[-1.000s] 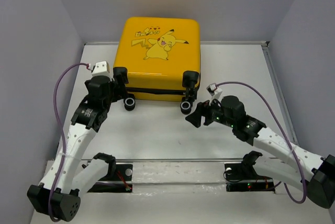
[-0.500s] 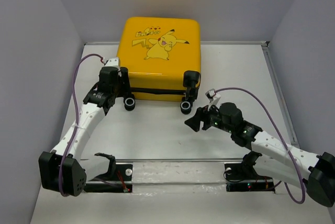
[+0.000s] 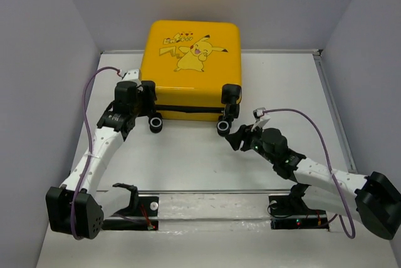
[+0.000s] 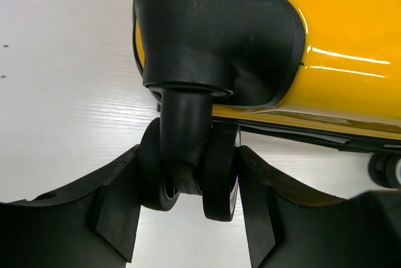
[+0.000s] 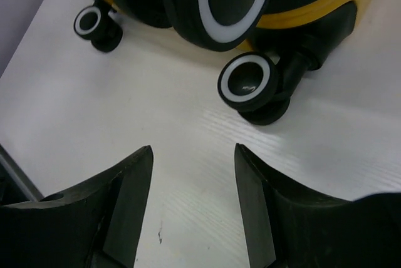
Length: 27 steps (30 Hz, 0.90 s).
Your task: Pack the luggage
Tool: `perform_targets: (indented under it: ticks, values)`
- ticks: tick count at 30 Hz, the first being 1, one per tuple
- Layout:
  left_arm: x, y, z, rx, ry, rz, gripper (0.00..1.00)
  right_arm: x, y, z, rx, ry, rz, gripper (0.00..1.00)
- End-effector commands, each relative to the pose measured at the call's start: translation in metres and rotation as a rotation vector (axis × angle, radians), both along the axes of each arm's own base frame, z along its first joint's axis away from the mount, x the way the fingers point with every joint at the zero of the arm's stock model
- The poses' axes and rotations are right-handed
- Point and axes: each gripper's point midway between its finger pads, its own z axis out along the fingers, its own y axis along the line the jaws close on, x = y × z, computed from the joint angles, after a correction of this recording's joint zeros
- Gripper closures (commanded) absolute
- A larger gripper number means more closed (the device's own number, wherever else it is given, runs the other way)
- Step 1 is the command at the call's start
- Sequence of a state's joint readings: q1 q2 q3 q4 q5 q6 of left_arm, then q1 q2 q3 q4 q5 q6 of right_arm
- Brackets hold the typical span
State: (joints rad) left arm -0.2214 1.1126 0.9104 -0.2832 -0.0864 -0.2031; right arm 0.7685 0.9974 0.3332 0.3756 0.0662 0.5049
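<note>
The luggage would shift along with the left gripper if the gripper moved sideways now, because both of its fingers close on the black twin wheel from either side.
The luggage (image 3: pixel 188 67) lies shut and flat at the back of the table (image 3: pixel 188 161), its yellow shell with the Pikachu cartoon facing up. My left gripper (image 3: pixel 145 96) is at its front left corner. In the left wrist view my left gripper (image 4: pixel 188 199) has a finger against each side of a black twin wheel (image 4: pixel 216 174) under the black corner trim (image 4: pixel 219 36). My right gripper (image 3: pixel 235 138) is open and empty just in front of the right front wheel (image 3: pixel 222 128). That wheel also shows in the right wrist view (image 5: pixel 249 82), beyond my right gripper (image 5: pixel 194 155).
Grey walls close in the table on the left, back and right. A metal rail (image 3: pixel 213 208) with both arm mounts runs along the near edge. Another luggage wheel (image 3: pixel 155 124) stands out at the front left. Purple cables (image 3: pixel 88 105) loop off both arms.
My left arm has reached forward to the luggage's front left corner and its fingers now sit on the wheel. My right gripper has moved closer to the right front wheel.
</note>
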Motion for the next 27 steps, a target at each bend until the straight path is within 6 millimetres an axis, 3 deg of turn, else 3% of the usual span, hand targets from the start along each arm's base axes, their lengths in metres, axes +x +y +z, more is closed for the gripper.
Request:
perform_targets:
  ticks: [1,5,8,12,16,18,19,24,27]
  values:
    - [-0.011,-0.067,0.028,-0.29,-0.094,-0.249,0.94,0.036,-0.022,0.037,0.072,-0.207,-0.216,0.41]
    - [-0.026,-0.085,0.039,-0.409,-0.121,-0.311,0.94,0.051,-0.031,0.046,0.086,-0.303,-0.302,0.46]
    - [-0.033,-0.084,0.049,-0.413,-0.147,-0.324,0.94,0.064,-0.038,0.041,0.026,-0.333,-0.368,0.49]
    - [-0.04,-0.08,0.06,-0.4,-0.175,-0.323,0.94,0.079,-0.048,0.058,0.048,-0.406,-0.452,0.51]
    - [-0.046,-0.077,0.066,-0.392,-0.192,-0.325,0.94,0.097,-0.061,0.061,0.053,-0.425,-0.519,0.51]
    - [-0.049,-0.075,0.071,-0.393,-0.206,-0.319,0.94,0.104,-0.058,0.055,0.038,-0.431,-0.503,0.51]
    - [-0.051,-0.076,0.072,-0.397,-0.208,-0.323,0.94,0.107,-0.051,0.062,0.06,-0.449,-0.485,0.51]
    - [-0.058,-0.077,0.079,-0.42,-0.222,-0.334,0.94,0.121,-0.024,0.056,0.064,-0.45,-0.392,0.53]
    - [-0.06,-0.078,0.08,-0.423,-0.222,-0.338,0.94,0.122,-0.02,0.06,0.087,-0.471,-0.38,0.53]
